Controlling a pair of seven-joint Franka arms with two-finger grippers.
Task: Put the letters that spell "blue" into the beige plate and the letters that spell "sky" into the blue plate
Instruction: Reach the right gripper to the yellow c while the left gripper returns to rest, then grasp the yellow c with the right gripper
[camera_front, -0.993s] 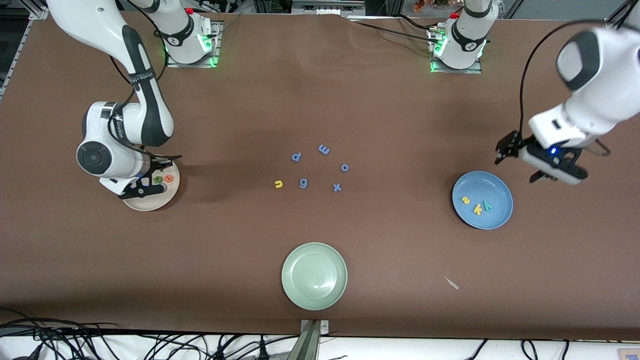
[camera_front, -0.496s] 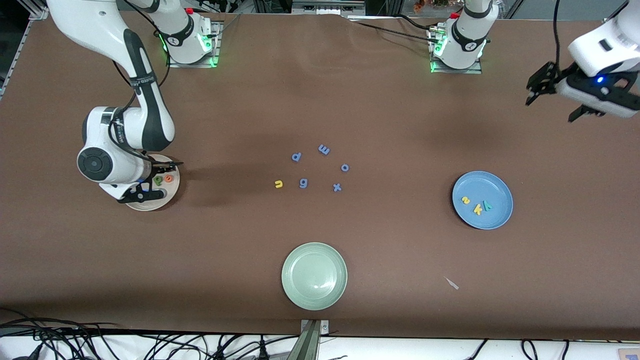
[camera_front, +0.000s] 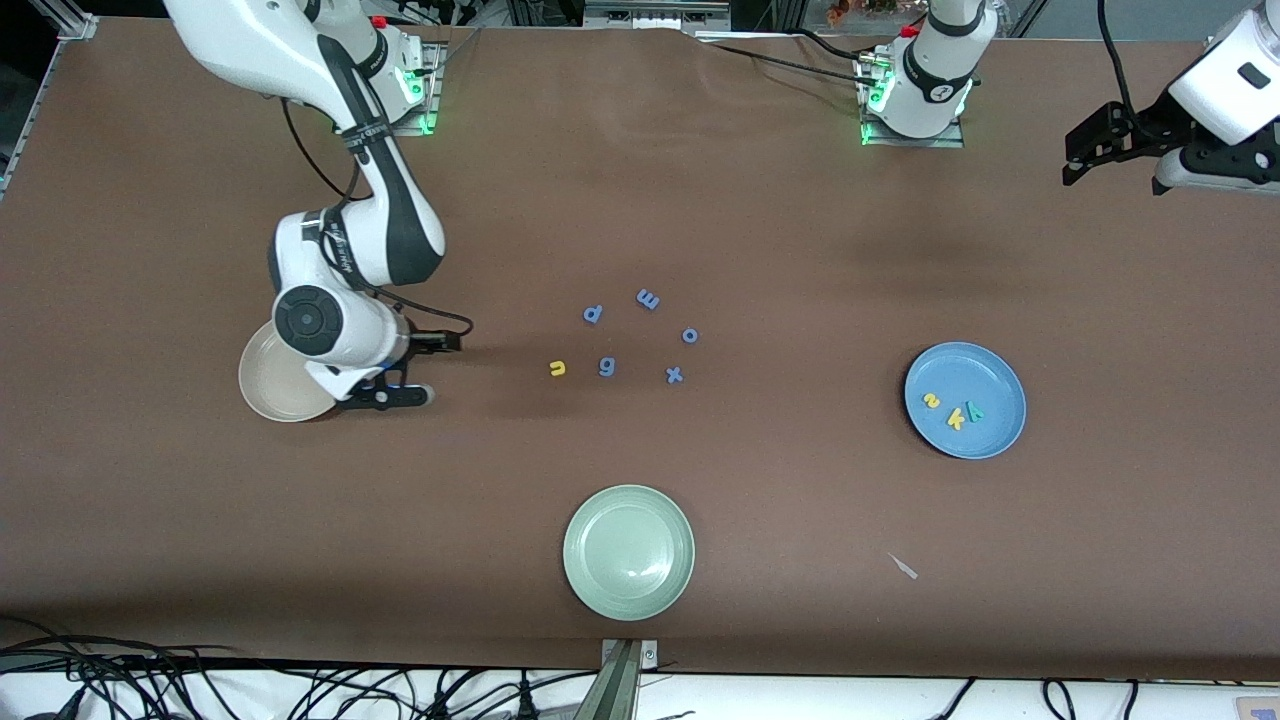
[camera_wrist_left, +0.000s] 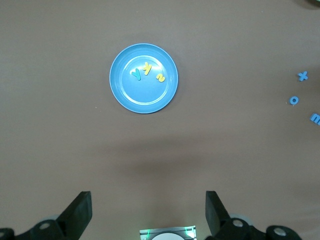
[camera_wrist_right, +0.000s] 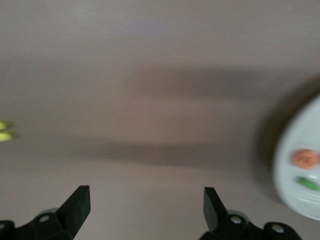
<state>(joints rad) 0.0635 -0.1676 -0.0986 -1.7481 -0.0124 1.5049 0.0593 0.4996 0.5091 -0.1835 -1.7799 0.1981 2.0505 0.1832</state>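
My right gripper will grab the yellow u by its side next. It needs that letter to spell "blue" in the beige plate.
The beige plate lies at the right arm's end, partly under that arm. In the right wrist view the beige plate holds an orange e and a dark green letter. My right gripper hangs open and empty just beside the plate, toward the yellow u. The blue plate holds the yellow s, yellow k and teal y. My left gripper is open and empty, high over the left arm's end of the table.
Several periwinkle letters lie mid-table around the u: p, m, o, g, x. A pale green plate sits nearest the front camera. A small pale scrap lies beside it.
The right gripper opened over the beige plate, then swung off it toward the middle letters. The left arm lifted away from the blue plate toward the robots' bases.
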